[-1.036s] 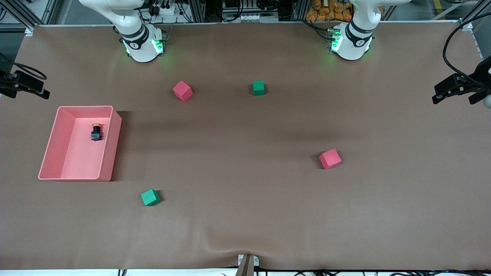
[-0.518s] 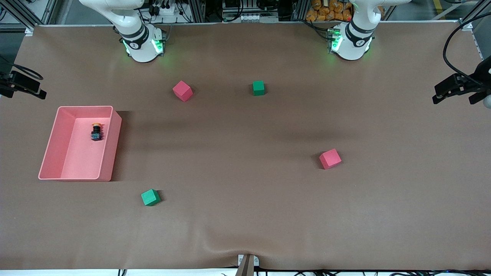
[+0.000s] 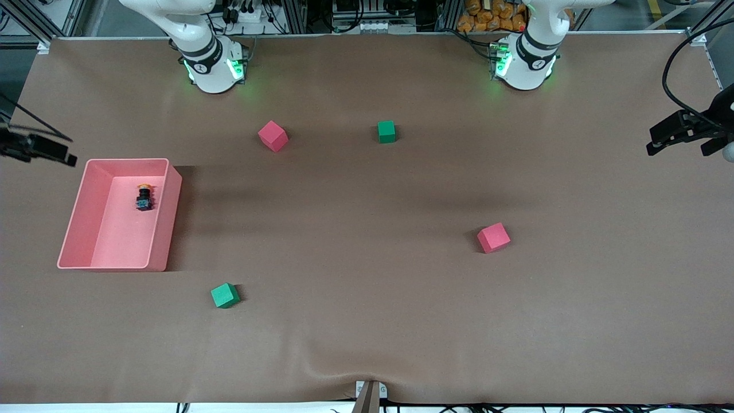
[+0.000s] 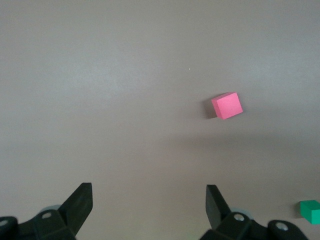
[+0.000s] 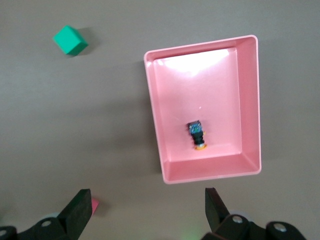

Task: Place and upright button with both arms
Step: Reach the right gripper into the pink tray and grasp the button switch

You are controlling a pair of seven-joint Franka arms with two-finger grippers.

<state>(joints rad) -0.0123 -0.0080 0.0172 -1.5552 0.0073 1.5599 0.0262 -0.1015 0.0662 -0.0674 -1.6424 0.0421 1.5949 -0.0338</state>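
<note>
The button needs to come up out of the pink tray, so my right gripper will grab it by its black body [image 3: 144,197] [image 5: 196,133] next.
The button [image 3: 144,198], with an orange cap and a black body, lies on its side inside a pink tray [image 3: 77,212] at the right arm's end of the table. The right wrist view shows the button [image 5: 197,134] in the tray [image 5: 152,110], well apart from my fingers. My right gripper [image 5: 147,200] hangs open and empty, high over the table beside the tray; its dark tip [image 3: 60,154] shows at the front view's edge. My left gripper [image 4: 148,194] is open and empty, high over bare table at the left arm's end [image 3: 656,142].
Two pink cubes [image 3: 273,136] [image 3: 493,237] and two green cubes [image 3: 386,131] [image 3: 225,295] lie scattered on the brown table. The left wrist view shows a pink cube [image 4: 226,105] and a green cube [image 4: 310,210]. Another green cube [image 5: 70,40] shows in the right wrist view.
My right gripper has shifted at the front view's edge, closer to the tray. The left arm, the button and the cubes have not moved.
</note>
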